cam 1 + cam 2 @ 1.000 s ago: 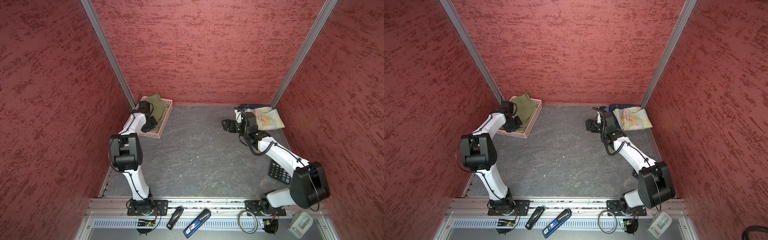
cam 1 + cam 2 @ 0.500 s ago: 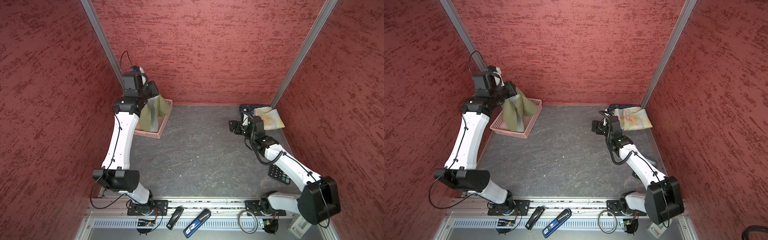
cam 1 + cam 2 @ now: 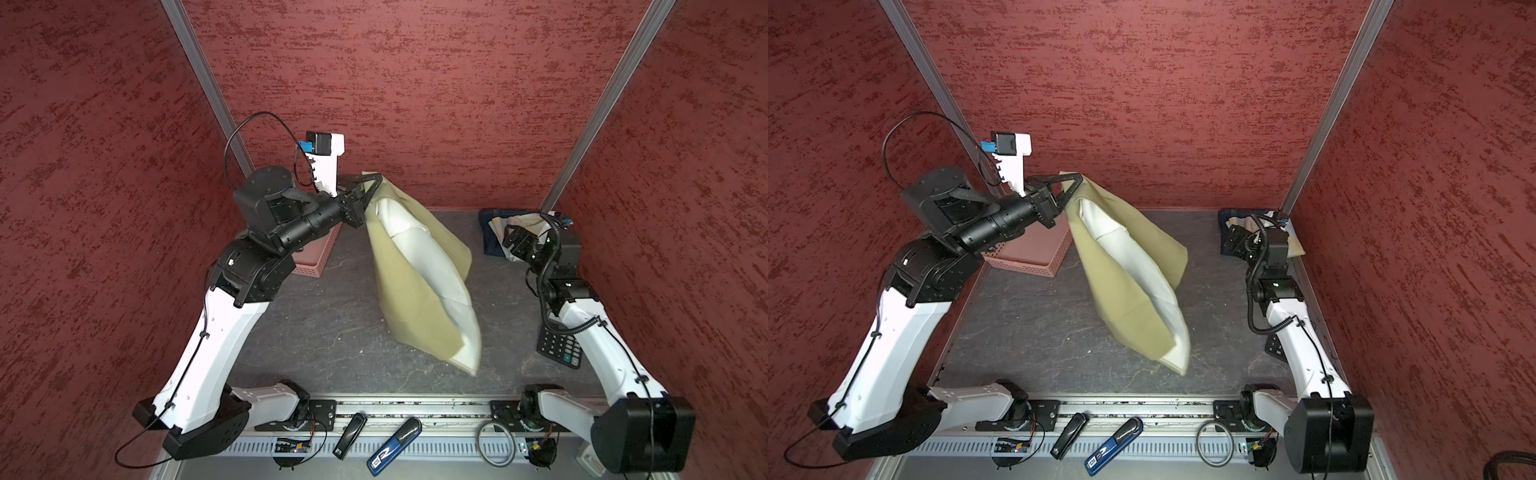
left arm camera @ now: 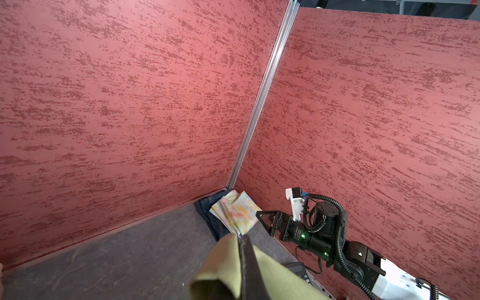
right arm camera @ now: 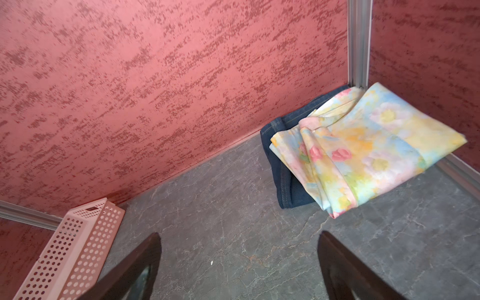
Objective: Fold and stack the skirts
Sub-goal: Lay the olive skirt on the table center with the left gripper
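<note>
My right gripper needs to grab the olive green skirt (image 3: 419, 274) by its edge corner next, to spread it for folding and free my left gripper for another corner.
The olive green skirt (image 3: 419, 274) (image 3: 1129, 282) hangs in mid-air over the middle of the table, its white lining showing. My left gripper (image 3: 376, 183) (image 3: 1077, 180) is shut on its top edge, high near the back wall. In the left wrist view the olive cloth (image 4: 223, 262) is pinched at the gripper (image 4: 240, 237). The floral pastel skirt (image 5: 363, 150) (image 3: 528, 220) lies folded on the dark blue denim skirt (image 5: 283, 181) (image 3: 490, 232) in the back right corner. My right gripper (image 5: 239, 236) (image 3: 513, 241) stands open and empty just in front of that stack.
A pink perforated basket (image 3: 316, 257) (image 5: 75, 246) sits at the back left, below my left arm. A black calculator (image 3: 559, 347) lies by the right wall under my right arm. Small tools and a cable ring (image 3: 494, 442) lie on the front rail. Red walls close three sides.
My left arm rose from the basket with the olive skirt and swung it up and toward the middle, where it now hangs unfurled. My right gripper drew back toward the right corner stack.
</note>
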Controlling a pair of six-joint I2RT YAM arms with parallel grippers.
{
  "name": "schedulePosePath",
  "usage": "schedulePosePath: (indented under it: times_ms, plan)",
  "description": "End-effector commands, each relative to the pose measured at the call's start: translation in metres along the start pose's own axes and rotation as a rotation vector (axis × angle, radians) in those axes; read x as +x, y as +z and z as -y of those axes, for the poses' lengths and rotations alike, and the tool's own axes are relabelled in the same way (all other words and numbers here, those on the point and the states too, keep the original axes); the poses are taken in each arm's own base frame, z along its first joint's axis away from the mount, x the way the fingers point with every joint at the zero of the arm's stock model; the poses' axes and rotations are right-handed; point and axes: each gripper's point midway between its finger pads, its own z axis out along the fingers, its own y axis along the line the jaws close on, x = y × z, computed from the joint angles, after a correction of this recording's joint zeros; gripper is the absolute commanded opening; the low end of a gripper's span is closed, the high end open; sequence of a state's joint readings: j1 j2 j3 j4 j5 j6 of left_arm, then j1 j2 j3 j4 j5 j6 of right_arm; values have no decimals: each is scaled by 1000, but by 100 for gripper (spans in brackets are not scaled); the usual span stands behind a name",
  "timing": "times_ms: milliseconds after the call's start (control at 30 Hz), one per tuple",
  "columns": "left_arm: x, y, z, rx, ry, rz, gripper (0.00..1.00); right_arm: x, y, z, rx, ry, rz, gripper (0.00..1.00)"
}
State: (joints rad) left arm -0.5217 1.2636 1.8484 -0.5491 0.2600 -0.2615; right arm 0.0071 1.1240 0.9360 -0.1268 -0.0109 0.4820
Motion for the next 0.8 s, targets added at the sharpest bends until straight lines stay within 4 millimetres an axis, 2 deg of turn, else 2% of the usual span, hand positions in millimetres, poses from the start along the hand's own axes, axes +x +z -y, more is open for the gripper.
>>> schedulePosePath:
  times_ms: [0,33,67,133,167,200,233,267,300,333,400,467,533,600,667,700,767]
  plan:
    - [21,31,-23,-31,-54,-48,0,-6,-6,0,10,1,-1,95]
    - [35,44,-36,-54,-71,-85,0,-5,-6,1,13,2,-4,95]
    - [57,60,-58,-90,-114,-131,0,-5,-7,2,13,2,-5,96]
    - [113,87,-109,-147,-246,-240,0,-1,-8,5,23,0,-13,96]
    - [146,98,-135,-168,-305,-302,19,0,-9,4,19,-7,-20,97]
    - [181,105,-163,-224,-342,-361,54,1,-11,3,11,-19,-25,98]
    - [206,107,-185,-285,-357,-409,66,2,-13,3,11,-29,-31,99]
    - [230,107,-206,-334,-368,-455,71,6,-15,2,5,-44,-46,99]
    - [245,104,-222,-374,-384,-482,81,10,-17,1,-7,-61,-61,99]
    - [252,101,-231,-398,-403,-494,89,15,-18,-1,-21,-75,-82,99]
    - [253,93,-240,-426,-408,-480,95,34,-15,0,-34,-91,-161,99]
    - [244,87,-235,-431,-372,-459,97,60,-10,-3,-61,-96,-250,99]
    - [238,82,-223,-409,-333,-456,97,90,-4,-6,-93,-98,-334,99]
    - [237,78,-200,-360,-262,-457,96,121,2,-6,-136,-63,-422,98]
    - [245,76,-177,-300,-206,-477,95,149,7,-6,-180,-27,-512,98]
    - [255,75,-172,-299,-197,-495,95,163,11,-5,-199,-8,-557,97]
    - [279,72,-178,-333,-199,-543,95,180,20,-2,-213,24,-595,97]
